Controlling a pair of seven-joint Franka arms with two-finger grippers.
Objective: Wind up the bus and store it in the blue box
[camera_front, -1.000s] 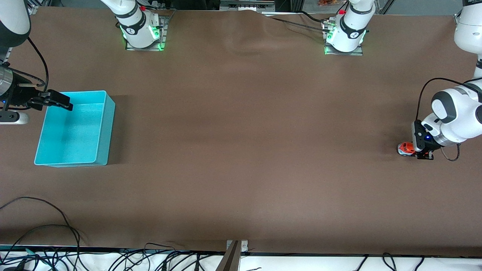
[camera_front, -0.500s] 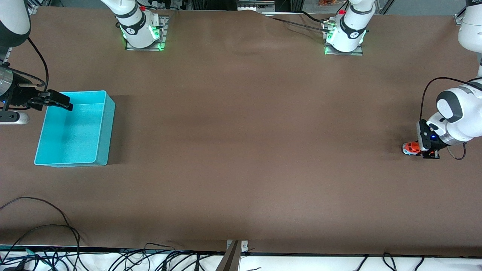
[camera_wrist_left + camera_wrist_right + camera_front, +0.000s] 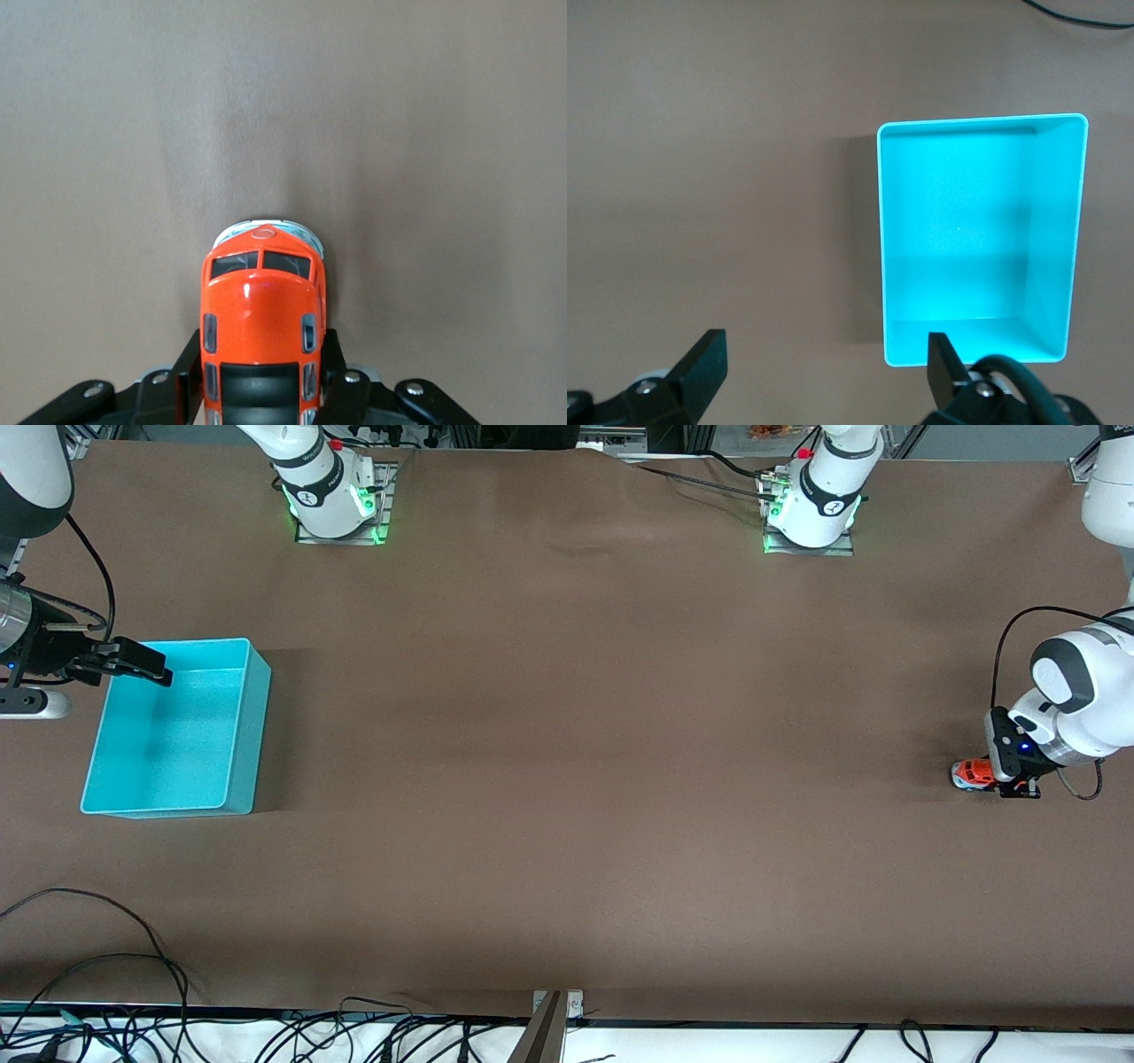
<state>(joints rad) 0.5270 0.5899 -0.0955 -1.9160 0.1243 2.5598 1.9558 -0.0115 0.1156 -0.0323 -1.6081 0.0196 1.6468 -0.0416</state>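
The bus (image 3: 972, 773) (image 3: 262, 310) has its base down on the brown cloth and would roll off toward the middle of the table, so it is time for my left gripper to open now.
The small orange-red bus (image 3: 972, 773) with a dark roof panel sits low on the brown cloth near the left arm's end of the table. My left gripper (image 3: 1010, 781) is shut on it. In the left wrist view the black fingers (image 3: 184, 372) press both sides of the bus (image 3: 262, 310), whose nose points away from the gripper. The blue box (image 3: 251, 726), open-topped and empty, stands at the right arm's end. My right gripper (image 3: 135, 662) hangs open over that box's end wall. The right wrist view shows the blue box (image 3: 982, 239) ahead of the gripper (image 3: 824, 363), with nothing between its fingers.
Both arm bases (image 3: 330, 496) (image 3: 811, 509) stand at the edge of the table farthest from the front camera. Loose black cables (image 3: 106, 965) lie along the nearest edge, and a metal bracket (image 3: 551, 1014) sits at its middle. Brown cloth covers the stretch between box and bus.
My left gripper has slid a short way toward the left arm's end of the table, taking the bus with it. The right arm and the box have not moved.
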